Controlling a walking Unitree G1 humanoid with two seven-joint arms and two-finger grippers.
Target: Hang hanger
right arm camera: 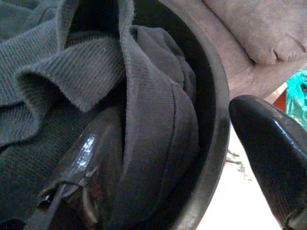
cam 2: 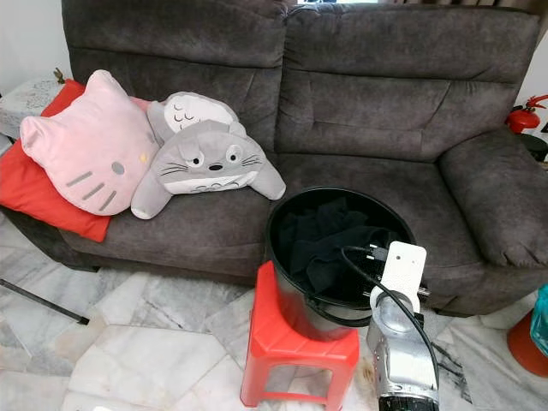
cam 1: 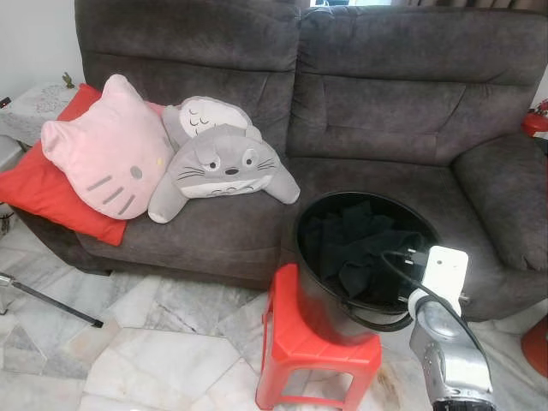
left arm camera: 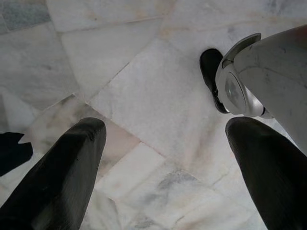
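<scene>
I should grab the dark garment by its raised ribbed fold (right arm camera: 152,122) with my right gripper next, because the other cloth is crumpled in the bucket.
A black bucket (cam 1: 312,257) stands on a red plastic stool (cam 1: 300,342) in front of a grey sofa (cam 1: 385,111). It is full of dark crumpled clothes (cam 1: 360,240). My right arm (cam 1: 449,351) reaches over the bucket's near right rim. In the right wrist view my right gripper (right arm camera: 175,110) is open: one finger (right arm camera: 91,163) lies inside among folds of dark knit cloth (right arm camera: 153,129), and the other finger (right arm camera: 273,148) is outside the rim (right arm camera: 218,143). My left gripper (left arm camera: 165,127) hangs open above the marble floor (left arm camera: 144,72), holding nothing.
On the sofa's left seat lie a pink cat cushion (cam 1: 111,150), a red cushion (cam 1: 43,193) and a grey plush (cam 1: 218,163). A thin dark rod (cam 1: 51,304) lies on the floor at left. A fire extinguisher (cam 2: 522,116) and a teal bag (cam 2: 539,321) are at right.
</scene>
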